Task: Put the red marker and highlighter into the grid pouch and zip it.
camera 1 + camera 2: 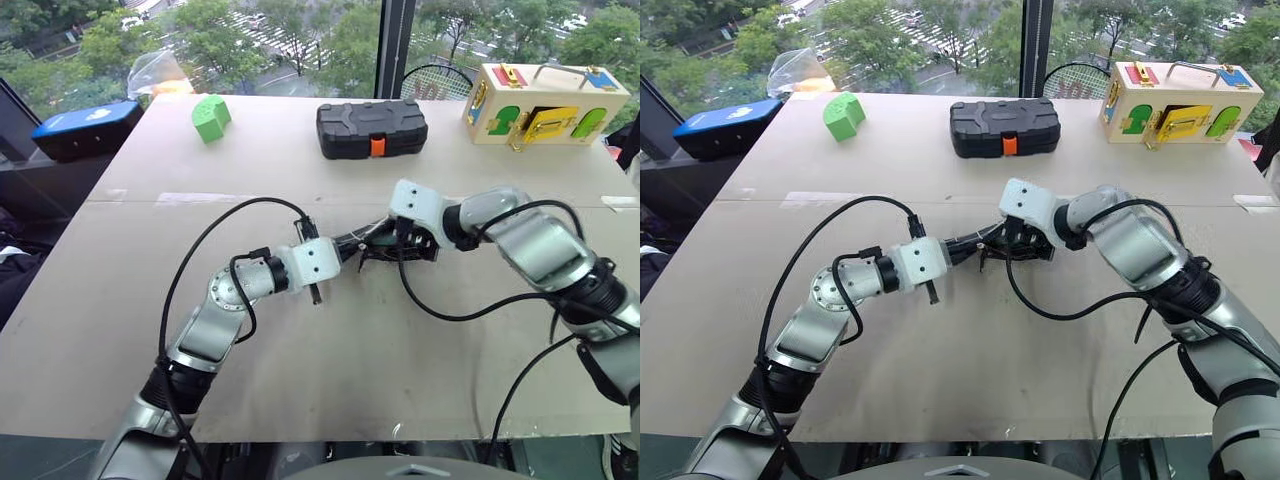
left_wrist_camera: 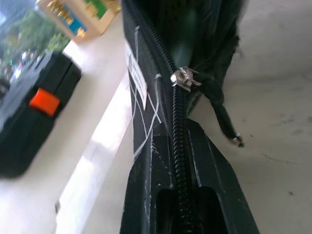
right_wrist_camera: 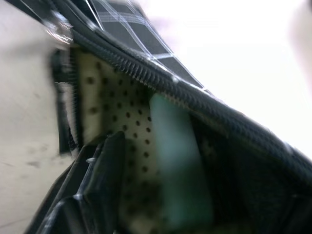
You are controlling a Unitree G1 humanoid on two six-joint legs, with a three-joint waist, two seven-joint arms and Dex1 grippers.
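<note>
Next, my right gripper grabs the zipper pull by its cord (image 3: 64,117) to zip the grid pouch, since the black cord hangs slack from the small metal slider (image 3: 59,30).
The grid pouch (image 2: 141,109), black with white grid lines, is held up over the middle of the table between my two grippers. My left gripper (image 2: 178,131) is shut on its closed end, with the zipper running between the fingers. The zipper pull (image 2: 183,79) sits just past the fingertips, and beyond it the pouch gapes open. My right gripper (image 1: 380,255) is at that open mouth. One finger (image 3: 105,175) stands apart from the pale green highlighter (image 3: 178,161), which lies inside against the dotted lining. The red marker is hidden.
A black hard case (image 1: 372,128) with an orange latch lies at the back centre of the table. A green block (image 1: 211,118) is at the back left and a wooden latch box (image 1: 545,103) at the back right. A blue box (image 1: 85,128) sits off the left edge.
</note>
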